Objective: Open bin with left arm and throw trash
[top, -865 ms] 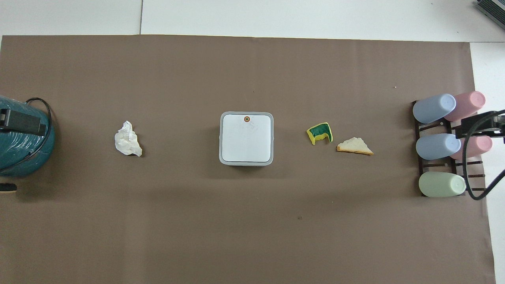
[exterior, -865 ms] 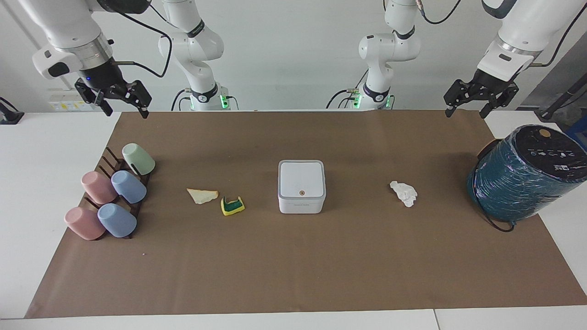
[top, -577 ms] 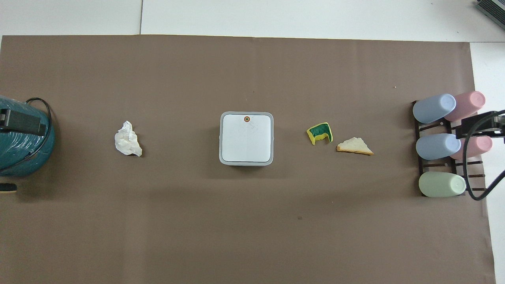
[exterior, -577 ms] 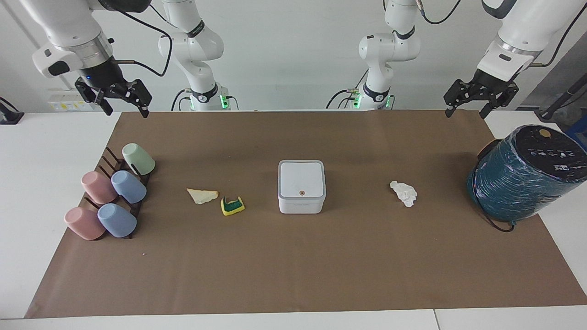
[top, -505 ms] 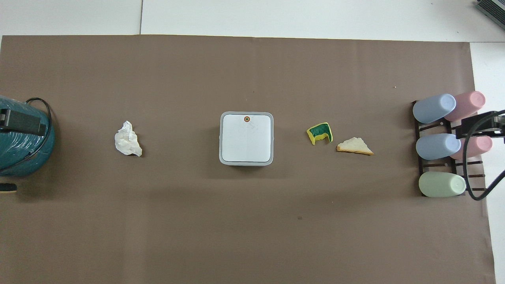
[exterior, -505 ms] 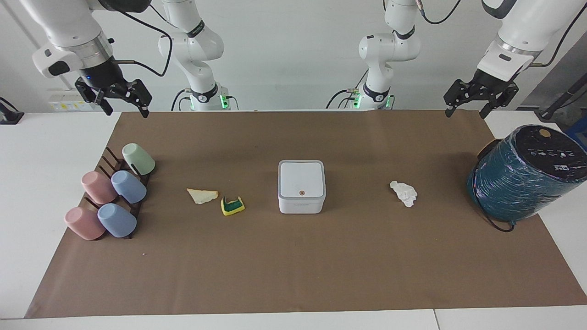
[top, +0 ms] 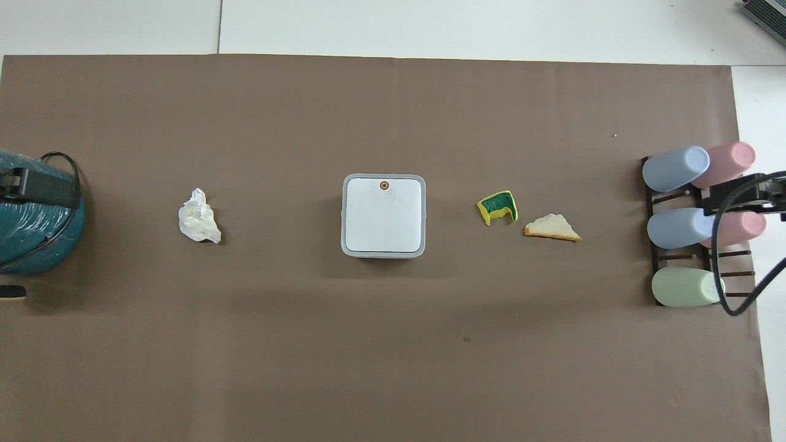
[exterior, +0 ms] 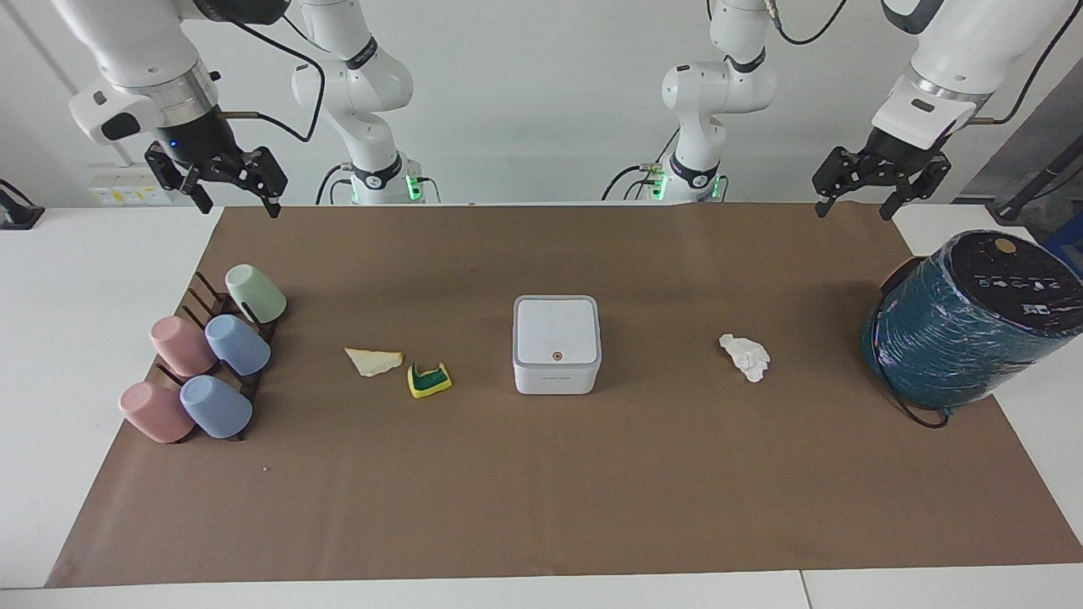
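Note:
The right gripper grabs the beige triangular bread piece by its body (top: 551, 228) next, to throw it into the bin (top: 383, 216).
The white square bin (exterior: 557, 342) stands shut in the middle of the brown mat, its orange dot on the lid; it also shows in the overhead view (top: 384, 215). A beige bread piece (exterior: 373, 361) and a yellow-and-green sponge bit (exterior: 429, 380) lie beside it toward the right arm's end. A crumpled paper wad (exterior: 745, 356) lies toward the left arm's end. My left gripper (exterior: 851, 210) hangs open and empty, high over the mat's end by the teal-wrapped cylinder. My right gripper (exterior: 238, 208) hangs open and empty, high over the mat's edge at its own end.
A large teal-wrapped cylinder (exterior: 973, 321) with a black cable lies at the left arm's end of the mat. A dark rack with several pastel cups (exterior: 207, 364) stands at the right arm's end. The brown mat (exterior: 541, 491) covers most of the white table.
Both grippers have shifted slightly toward the middle of the table while staying high. The bin and the scraps have not moved.

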You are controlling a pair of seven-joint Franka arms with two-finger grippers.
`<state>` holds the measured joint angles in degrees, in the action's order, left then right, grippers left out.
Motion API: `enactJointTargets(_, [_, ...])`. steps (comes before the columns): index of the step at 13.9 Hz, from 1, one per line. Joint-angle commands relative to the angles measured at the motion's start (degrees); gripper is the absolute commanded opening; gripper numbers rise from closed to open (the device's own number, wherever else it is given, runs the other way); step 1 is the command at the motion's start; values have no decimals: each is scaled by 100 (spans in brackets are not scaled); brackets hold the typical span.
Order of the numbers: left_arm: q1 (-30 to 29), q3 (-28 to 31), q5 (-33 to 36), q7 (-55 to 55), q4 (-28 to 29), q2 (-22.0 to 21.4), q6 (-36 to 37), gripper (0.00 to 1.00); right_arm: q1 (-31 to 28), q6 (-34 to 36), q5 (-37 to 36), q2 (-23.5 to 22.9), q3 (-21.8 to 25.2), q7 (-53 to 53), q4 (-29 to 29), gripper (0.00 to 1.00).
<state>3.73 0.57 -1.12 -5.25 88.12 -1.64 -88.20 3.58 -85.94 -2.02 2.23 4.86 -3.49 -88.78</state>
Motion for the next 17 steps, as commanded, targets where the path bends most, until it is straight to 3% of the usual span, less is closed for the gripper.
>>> enactJointTargets(1, [355, -30, -29, 6, 442, -240, -363, 100, 55, -151, -176, 23, -37, -168, -96, 100])
enactJointTargets(4, [978, -30, -20, 233, 1048, -364, -969, 100, 64, -274, -176, 84, -46, -248, -262, 100])
enactJointTargets(7, [1673, -39, -29, 1067, 1163, -154, -1505, 100, 55, -485, -88, 198, -64, -196, -508, 100])
enactJointTargets(8, [1849, -39, -29, 1287, 1164, -31, -1663, 92, 64, -572, -70, 216, -72, -196, -639, 100])
enactJointTargets(9, [2016, -39, -29, 1403, 1164, 48, -1804, 68, 73, -747, -44, 277, -72, -204, -797, 100])
enactJointTargets(12, [2569, -31, 23, 2033, 1111, 522, -2313, 44, 214, -1685, -44, 505, -81, -196, -1692, 100])
enactJointTargets(15, [2957, -39, 173, 2607, 1067, 1015, -3157, 2, 222, -2497, 113, 550, -81, 267, -2354, 100])
enactJointTargets(17, [3019, -39, 173, 2608, 1058, 1156, -3544, 0, 170, -2637, 692, 236, -72, 1223, -2398, 100])
